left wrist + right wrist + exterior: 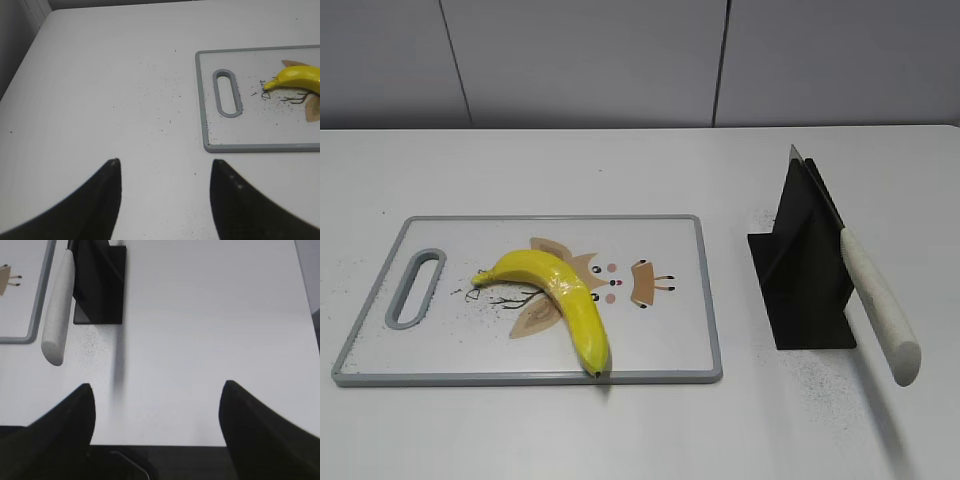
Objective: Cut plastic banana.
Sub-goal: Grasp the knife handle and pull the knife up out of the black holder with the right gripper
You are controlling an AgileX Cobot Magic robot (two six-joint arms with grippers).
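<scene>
My right gripper grabs the knife by its pale handle (58, 312) next, since the black stand hugs the knife's blade on both sides.
The yellow plastic banana (563, 298) lies whole on the white cutting board (460, 345), its dark tip near the board's front edge. Its stem end shows in the left wrist view (295, 78). A knife with a white handle (878, 305) rests in a black stand (805, 270) to the right of the board; both also show in the right wrist view, the knife handle (57, 307) and the stand (100, 285). My left gripper (165, 162) is open and empty over bare table left of the board. My right gripper (156, 387) is open and empty near the table's front edge, right of the knife. Neither gripper shows in the exterior view.
The board (260, 146) has a grey rim and a handle slot (227, 93) at its left end. Dark specks are scattered on the white table around the board and stand. A grey wall runs behind the table.
</scene>
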